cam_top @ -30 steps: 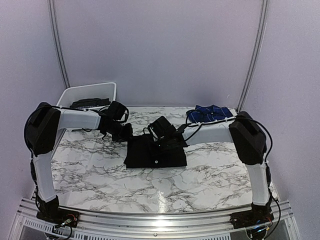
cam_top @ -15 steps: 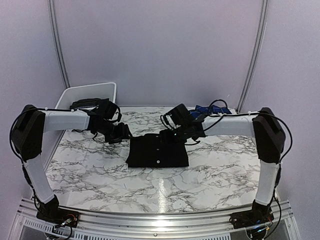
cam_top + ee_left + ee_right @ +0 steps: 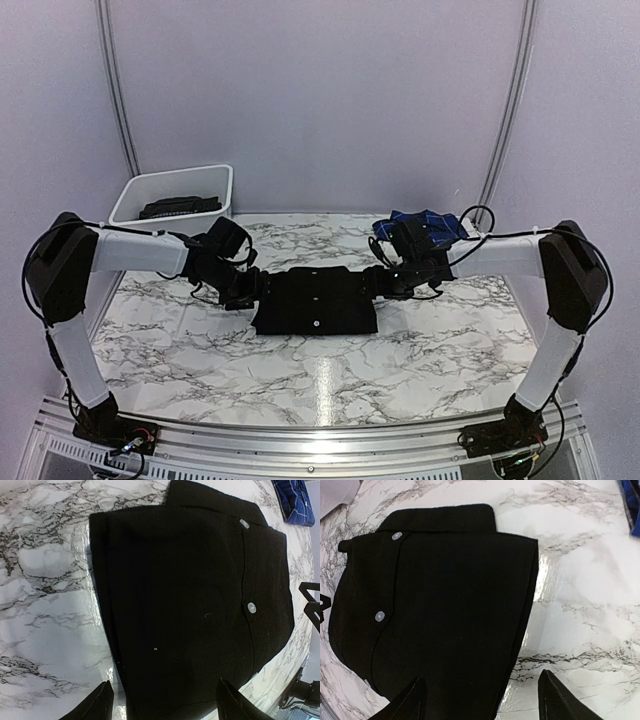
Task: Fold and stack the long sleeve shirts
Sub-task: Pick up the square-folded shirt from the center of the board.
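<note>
I should next grab the folded black shirt's side edge (image 3: 263,291) with my left gripper, opposite my right gripper. This keeps the shirt folded for stacking on the plaid shirt (image 3: 420,225).
A plain black long sleeve shirt (image 3: 315,300) lies folded in a flat rectangle at the middle of the marble table, its buttons facing up (image 3: 190,605) (image 3: 445,605). My left gripper (image 3: 250,290) hovers at its left edge, open, with nothing between the fingers (image 3: 164,690). At the shirt's right edge my right gripper (image 3: 385,282) is open too, one finger over the cloth and one over bare marble (image 3: 482,680). The dark blue plaid long sleeve shirt (image 3: 420,225) lies folded at the back right, behind the right wrist (image 3: 292,500).
A white plastic bin (image 3: 135,195) stands at the back left corner with something dark (image 3: 180,207) inside. The booth's wall rises just behind the table. Marble surface shows in front of the black shirt.
Both grippers opened and let go of the black shirt, then drew apart to its left and right edges. The shirt now lies flat and folded.
</note>
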Controlling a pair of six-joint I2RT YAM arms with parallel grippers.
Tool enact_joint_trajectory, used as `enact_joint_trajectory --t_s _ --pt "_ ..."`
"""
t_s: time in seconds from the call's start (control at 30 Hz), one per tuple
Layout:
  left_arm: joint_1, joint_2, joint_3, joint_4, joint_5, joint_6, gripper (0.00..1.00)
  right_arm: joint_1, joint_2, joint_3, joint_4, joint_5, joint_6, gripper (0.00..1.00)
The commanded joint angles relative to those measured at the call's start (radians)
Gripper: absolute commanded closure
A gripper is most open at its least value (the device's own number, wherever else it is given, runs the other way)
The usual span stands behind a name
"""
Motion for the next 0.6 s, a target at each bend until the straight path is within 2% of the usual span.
enact_joint_trajectory --t_s 0.0,0.3,0.5,0.57 --pt "-0.025 0.039 0.0 -0.002 -0.023 -0.008 0.27 0.003 0.011 -0.021 0.053 -0.038 0.015 0.32" --pt "-0.075 0.098 0.031 -0.027 -0.152 -0.024 0.31 0.023 0.086 -0.034 0.082 -0.014 0.033 0.34" --pt "-0.103 0.152 0.073 -0.055 -0.246 -0.043 0.43 0.088 0.179 0.035 0.04 0.065 0.038 0.39" --pt "-0.111 0.164 0.082 -0.056 -0.252 -0.057 0.52 0.108 0.204 0.052 0.036 0.068 0.043 0.45"
